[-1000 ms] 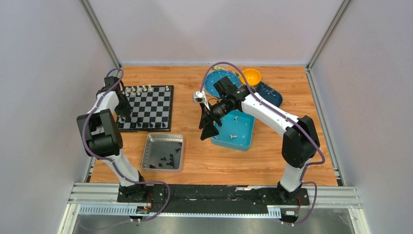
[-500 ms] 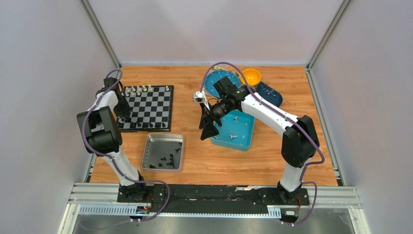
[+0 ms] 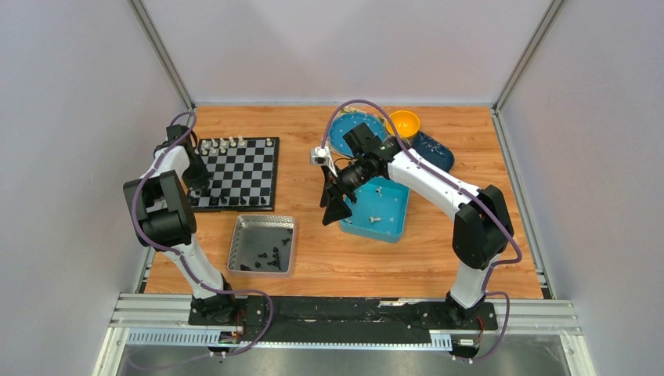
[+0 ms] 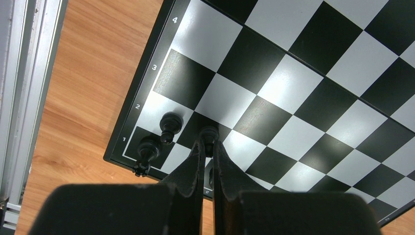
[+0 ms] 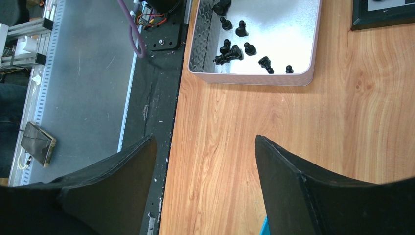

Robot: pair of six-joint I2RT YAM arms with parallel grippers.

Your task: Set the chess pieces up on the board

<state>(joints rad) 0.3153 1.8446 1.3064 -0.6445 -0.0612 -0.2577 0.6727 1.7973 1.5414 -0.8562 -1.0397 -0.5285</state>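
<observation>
My left gripper should open now, because the base of the black pawn is on its dark second-row square and the pawn would stay upright.
The board (image 3: 249,174) lies at the far left, with cream chess pieces (image 3: 235,143) along its far row and black ones (image 3: 227,201) along its near row. My left gripper (image 3: 197,185) hangs over the board's near left corner, shut on a black pawn (image 4: 210,134) that stands on a second-row square. Beside it are a black pawn (image 4: 170,127) and a black rook (image 4: 147,151) in the corner. My right gripper (image 3: 335,205) hovers open and holds nothing, above the wood at the left edge of the blue tray (image 3: 391,227).
A silver metal tray (image 3: 242,235) near the front holds several loose black pieces (image 3: 270,254), also seen as pieces (image 5: 234,49) in the right wrist view. The blue tray holds a few cream pieces (image 3: 376,218). An orange bowl (image 3: 404,123) and blue dishes (image 3: 434,150) sit at the back.
The left arm has shifted very slightly over the board's left edge. The right arm has not moved.
</observation>
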